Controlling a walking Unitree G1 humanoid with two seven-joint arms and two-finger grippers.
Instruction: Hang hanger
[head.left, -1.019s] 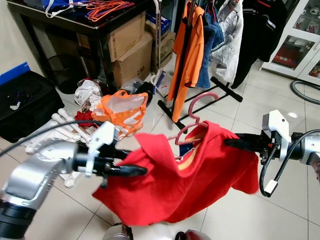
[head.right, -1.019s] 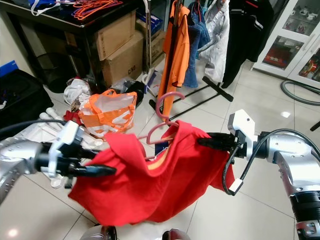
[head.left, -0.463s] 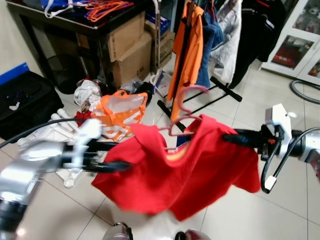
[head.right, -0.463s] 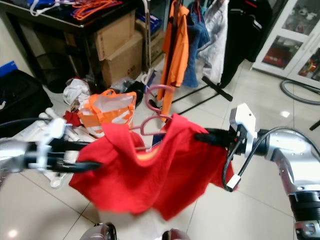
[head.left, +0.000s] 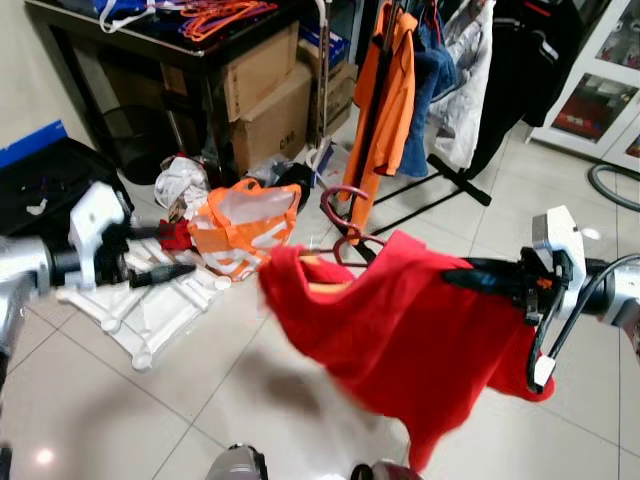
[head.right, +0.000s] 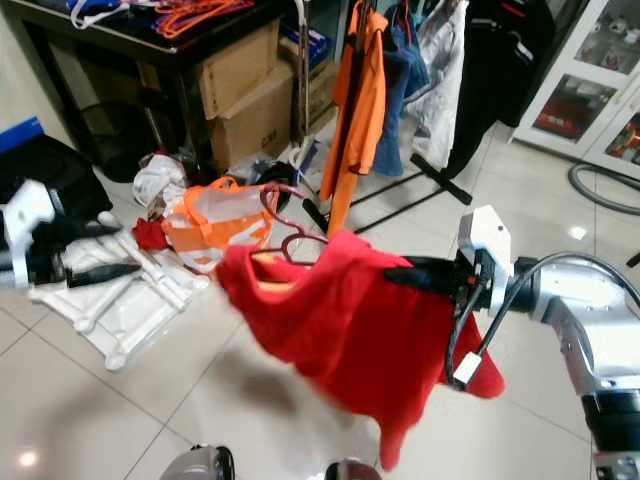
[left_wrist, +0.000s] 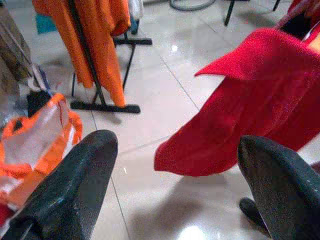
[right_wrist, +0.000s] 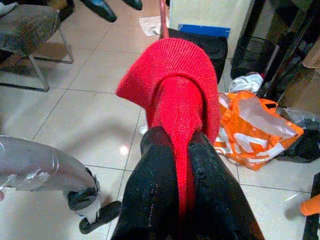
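Note:
I will next grab the bare neck under the hook (head.left: 352, 232) with my left gripper, because the red shirt (head.left: 410, 340) hangs over the hanger's arms. Then I can hang the hanger.
A red shirt (head.left: 410, 340) on a pink hanger (head.left: 345, 215) hangs in the air in front of me, drooping to the left. My right gripper (head.left: 452, 276) is shut on the shirt's shoulder, and the cloth runs between its fingers (right_wrist: 150, 195). My left gripper (head.left: 188, 269) is off to the left, apart from the shirt, with its fingers (left_wrist: 80, 180) spread open and nothing between them. Beyond the shirt stands a black clothes rack (head.left: 372, 120) holding an orange shirt (head.left: 392, 90) and darker clothes.
On the floor lie an orange bag (head.left: 240, 225), a white plastic frame (head.left: 140, 310) and crumpled clothes (head.left: 180, 185). A black table (head.left: 190, 50) shelters cardboard boxes (head.left: 265, 100). A black case (head.left: 45, 180) sits at the left, a glass cabinet (head.left: 600, 90) at the right.
My left gripper has let go of the red shirt and swung away to the left. The shirt now hangs from my right gripper alone and has dropped on its left side.

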